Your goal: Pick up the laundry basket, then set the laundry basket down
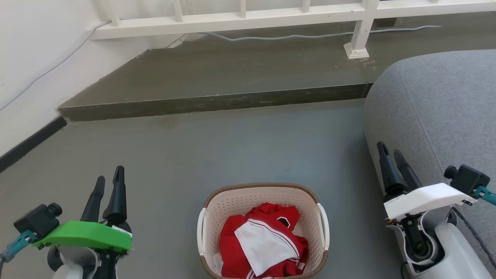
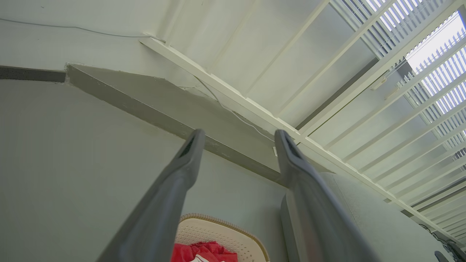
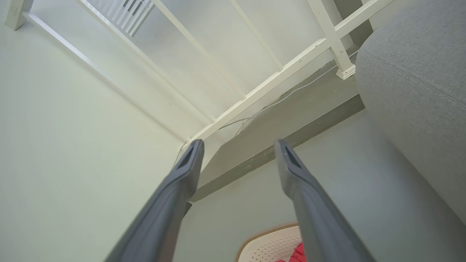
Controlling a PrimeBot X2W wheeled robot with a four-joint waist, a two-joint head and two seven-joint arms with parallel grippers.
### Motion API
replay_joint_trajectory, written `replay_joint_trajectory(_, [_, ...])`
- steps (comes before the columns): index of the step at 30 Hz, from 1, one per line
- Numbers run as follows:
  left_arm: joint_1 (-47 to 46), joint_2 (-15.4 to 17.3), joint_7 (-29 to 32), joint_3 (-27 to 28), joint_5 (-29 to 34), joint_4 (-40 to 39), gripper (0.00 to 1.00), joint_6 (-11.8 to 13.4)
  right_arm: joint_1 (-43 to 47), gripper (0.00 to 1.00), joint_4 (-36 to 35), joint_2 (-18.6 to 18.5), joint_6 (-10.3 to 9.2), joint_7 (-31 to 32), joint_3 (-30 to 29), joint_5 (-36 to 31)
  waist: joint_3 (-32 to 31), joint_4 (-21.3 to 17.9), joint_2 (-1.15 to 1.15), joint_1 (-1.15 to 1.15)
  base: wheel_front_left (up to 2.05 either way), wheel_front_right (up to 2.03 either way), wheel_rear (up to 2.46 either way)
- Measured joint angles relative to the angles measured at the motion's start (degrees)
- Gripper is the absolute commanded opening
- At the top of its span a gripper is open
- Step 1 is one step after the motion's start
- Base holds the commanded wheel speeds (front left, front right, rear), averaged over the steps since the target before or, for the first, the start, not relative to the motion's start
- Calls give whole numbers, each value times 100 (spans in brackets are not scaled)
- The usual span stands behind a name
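My left gripper grips the laundry basket by its slim white handle facing the wall [image 1: 201,231] next, since the basket's body [image 1: 260,196] spreads wider than my fingers.
The laundry basket [image 1: 306,201] stands on the grey floor at the bottom centre of the head view, cream and perforated with a brown rim and white side handles, holding red and white clothes [image 1: 265,240]. My left gripper [image 1: 110,179] hangs open to the basket's left, well apart from it, with nothing between its fingers. My right gripper [image 1: 391,152] is open to the basket's right, close to the sofa, also holding nothing. The basket's far rim [image 2: 225,222] peeks between the left fingers [image 2: 236,136], and a corner of the basket [image 3: 269,242] sits low between the right fingers [image 3: 238,145].
A grey sofa [image 1: 438,104] fills the right side, close beside my right arm. A raised concrete step [image 1: 217,102] crosses ahead, with a white railing [image 1: 248,17] and a cable behind it. A white wall [image 1: 27,66] with dark skirting runs along the left.
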Motion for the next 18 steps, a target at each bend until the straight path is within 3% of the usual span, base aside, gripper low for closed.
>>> replay_joint_trajectory(10, [0,-122,-213,-57,969,-85,100,-5,-4,100,30,-5,-247,-203,303,-935,7,-11,0,0,0,0,0])
replay_joint_trajectory(18, [0,-141,-388,-133,1619,-213,100,-8,-115,100,31,0,-323,-379,428,-1566,32,-4,0,0,0,0,0])
